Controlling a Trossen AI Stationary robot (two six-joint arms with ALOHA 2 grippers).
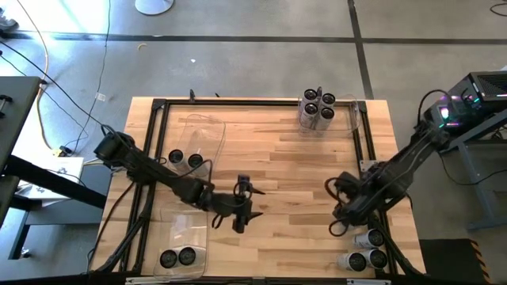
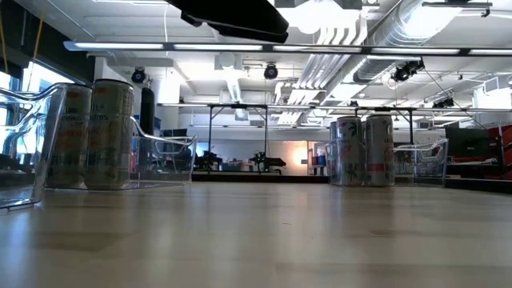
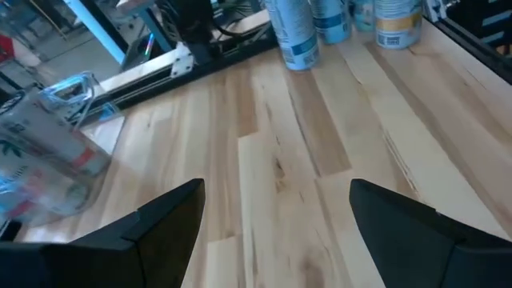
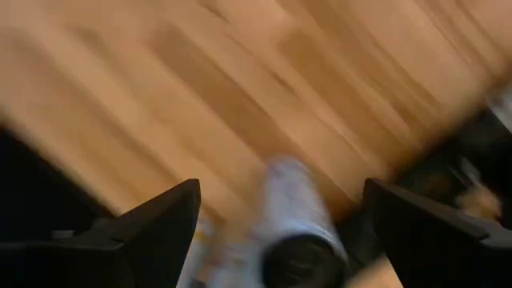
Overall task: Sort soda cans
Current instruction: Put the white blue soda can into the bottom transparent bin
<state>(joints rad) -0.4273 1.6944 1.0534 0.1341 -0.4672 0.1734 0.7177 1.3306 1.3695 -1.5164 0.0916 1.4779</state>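
Observation:
My right gripper is to grab a corner soda can next by its lidded top end (image 1: 373, 236). Then the can can be sorted.
Soda cans stand in groups. Several cans (image 1: 317, 111) are at the far right in a clear bin. Two cans (image 1: 184, 159) stand at the left in a long clear bin, and two more (image 1: 177, 257) at the near left. Four cans (image 1: 366, 252) sit at the near right corner. My left gripper (image 1: 252, 202) hovers open over bare wood at the table's middle (image 3: 276, 224). My right gripper (image 1: 342, 212) points down, open, above the near right cans. One blurred can (image 4: 292, 232) shows below, between its fingers (image 4: 276, 216), and they touch nothing.
A black frame (image 1: 158, 103) runs around the table's edges. Clear bins stand at the left (image 1: 202, 134), the near left (image 1: 181, 233) and the far right (image 1: 352, 115). Bare wood (image 1: 293, 174) lies between the two arms. In the low view an arm (image 2: 232, 20) hangs overhead.

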